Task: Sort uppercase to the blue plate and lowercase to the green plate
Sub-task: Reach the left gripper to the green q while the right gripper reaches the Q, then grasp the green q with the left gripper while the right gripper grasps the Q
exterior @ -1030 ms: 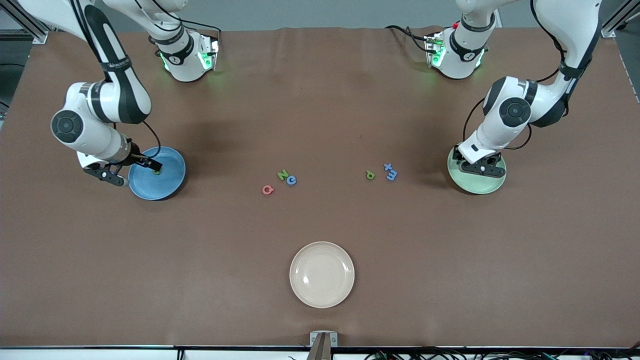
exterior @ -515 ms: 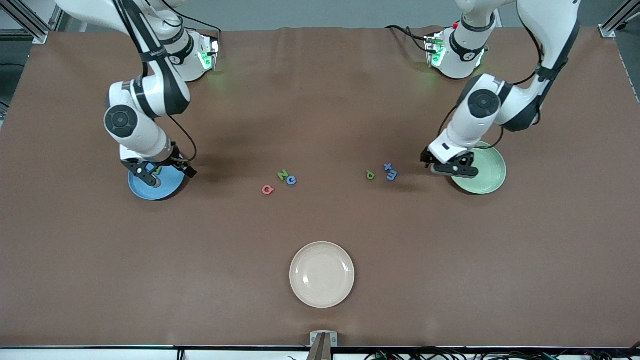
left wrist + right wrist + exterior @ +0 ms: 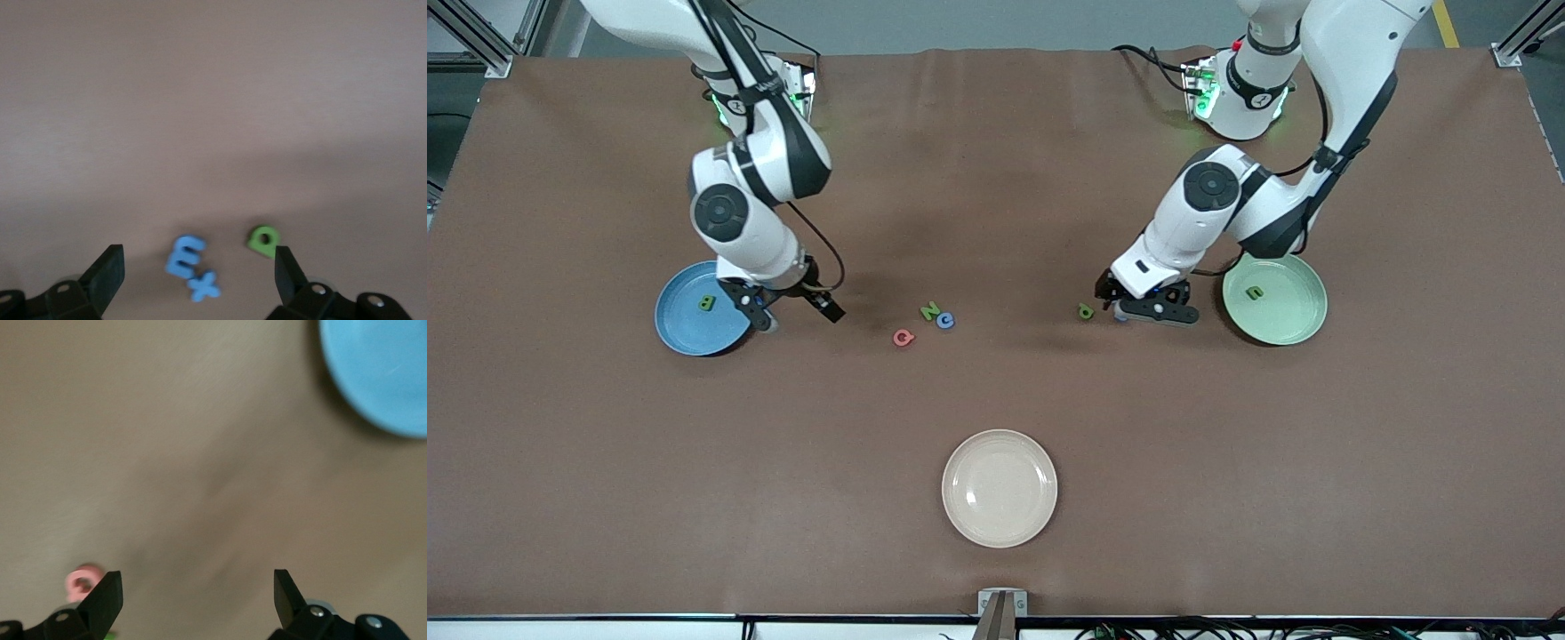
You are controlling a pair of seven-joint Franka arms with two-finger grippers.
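I should grab the green p by its round loop (image 3: 1086, 311) with my left gripper next. Then I can sort the lowercase letter onto the green plate (image 3: 1294, 311).
The blue plate (image 3: 685, 329) holds the green B (image 3: 707, 303). The green plate (image 3: 1294, 311) holds the green u/n (image 3: 1255, 292). My right gripper (image 3: 796, 316) is open and empty, low over the bare table between the blue plate and the green N (image 3: 930, 310), blue C (image 3: 945, 320) and pink Q (image 3: 903, 337). The right wrist view shows the gripper (image 3: 198, 590), the Q (image 3: 81, 581) and the plate's rim (image 3: 380, 373). My left gripper (image 3: 1147, 307) is open over the blue m (image 3: 185, 257) and x (image 3: 204, 288), beside the green q (image 3: 1086, 310).
A cream-white plate (image 3: 999, 487) lies near the front camera at the table's middle. Brown mat covers the table. The two arm bases stand along the edge farthest from the camera.
Both arms have swung from over their plates toward the table's middle. The B now lies uncovered in the blue plate and the u/n in the green plate.
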